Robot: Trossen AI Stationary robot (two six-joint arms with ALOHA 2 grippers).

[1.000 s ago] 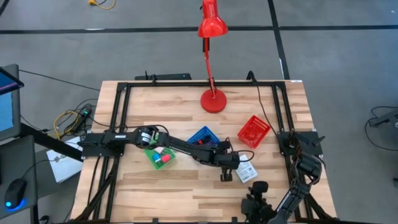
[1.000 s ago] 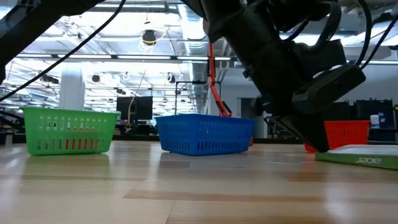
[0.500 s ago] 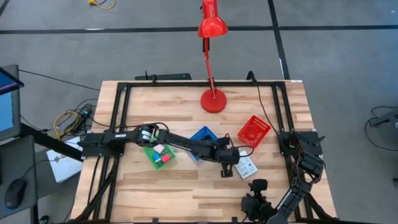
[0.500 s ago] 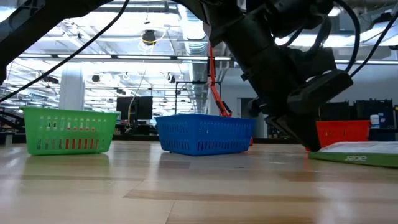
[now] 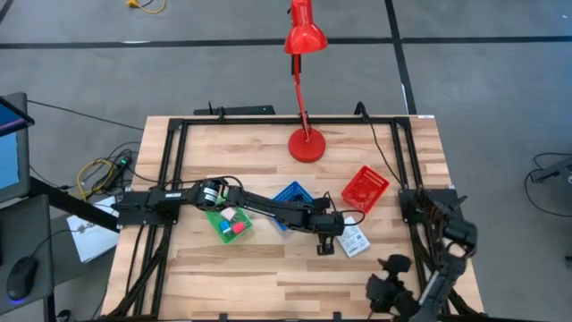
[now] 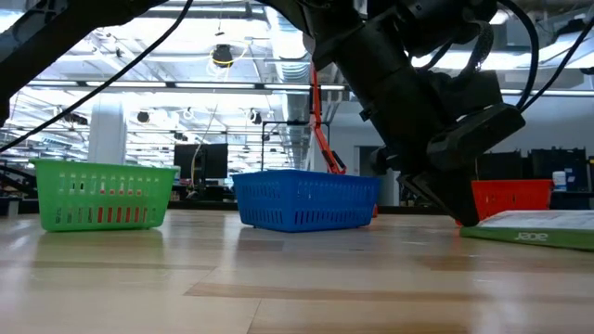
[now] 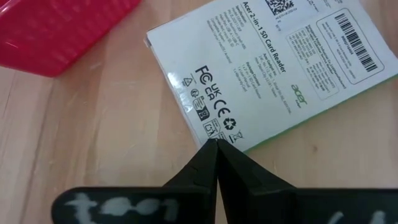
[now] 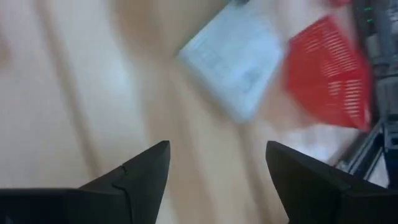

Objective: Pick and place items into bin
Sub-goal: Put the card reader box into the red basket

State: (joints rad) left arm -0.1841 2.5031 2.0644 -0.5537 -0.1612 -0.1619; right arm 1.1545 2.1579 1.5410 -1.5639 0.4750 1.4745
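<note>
The white printed packet [image 5: 355, 240] needs to go into the red bin [image 5: 365, 188], so my right gripper needs to grab it across its thickness next, with one finger on each broad face.
The white printed packet [image 5: 355, 240] lies flat on the wood, between the red bin [image 5: 365, 188] and the table's near edge. My left gripper [image 5: 326, 243] reaches across from the left and is shut, with its tips at the packet's left edge [image 7: 215, 143]. A pink cube [image 5: 228, 216] and a red cube [image 5: 239, 229] sit in the green bin [image 5: 229, 224]. My right gripper [image 8: 217, 162] is open, hovering at the table's near right corner [image 5: 393, 291], with the packet [image 8: 233, 68] ahead of it. A blue and white item is also in view in the green bin. My left gripper has its shut fingertips [image 7: 211, 149] against the packet's printed face at its left edge [image 7: 219, 127], slanting down from the table's left. The packet [image 6: 534, 232] lies flat on the table. I cannot tell whether the tips press on it or only touch it.
The blue bin [image 5: 290, 194] stands under my left forearm, with the green bin left of it and the red bin right of it. A tall red desk lamp stands on its base [image 5: 307, 145] near the far edge. A black frame rims the table.
My left gripper has moved a little toward the far edge, staying shut, and the packet has slid that way with it, then stopped. My right arm has swung toward the table's right edge along the near side.
</note>
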